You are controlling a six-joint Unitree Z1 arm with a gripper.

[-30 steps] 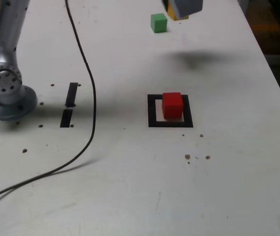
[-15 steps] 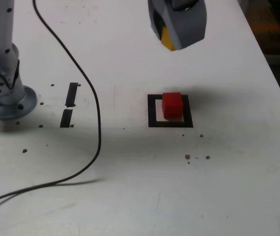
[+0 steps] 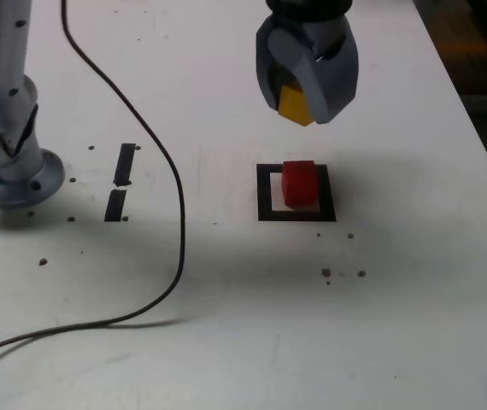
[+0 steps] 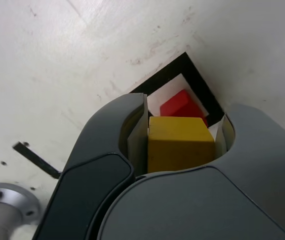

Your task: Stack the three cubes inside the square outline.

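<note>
My gripper holds the yellow cube (image 3: 294, 104) above and behind the red cube, so it's too early to let go. It needs to lower about 6 cm and move about 3 cm across, toward the red cube, and keep holding the yellow cube until the yellow cube is on the red cube (image 3: 299, 183).
The red cube (image 3: 299, 183) (image 4: 182, 106) rests inside the square outline (image 3: 266, 193) (image 4: 182, 67) of black tape, right of the table's middle in the exterior view. My grey gripper (image 3: 298, 109) (image 4: 181, 145) hangs in the air above and slightly behind it, shut on the yellow cube (image 3: 294, 104) (image 4: 180, 143), which shows between the jaws. The yellow cube is clear of the red one. The green cube is hidden behind the gripper or out of view.
The arm's silver base (image 3: 8, 149) (image 4: 2, 215) stands at the exterior view's left. A dark cable (image 3: 171, 179) loops across the white table (image 3: 226, 299). Two short black tape strips (image 3: 120, 181) lie near the base. Small dark specks (image 3: 342, 273) dot the table in front of the square.
The gripper has come forward from the table's far edge with the yellow cube, now over the square. The green cube seen earlier is now covered. The cable has swung along.
</note>
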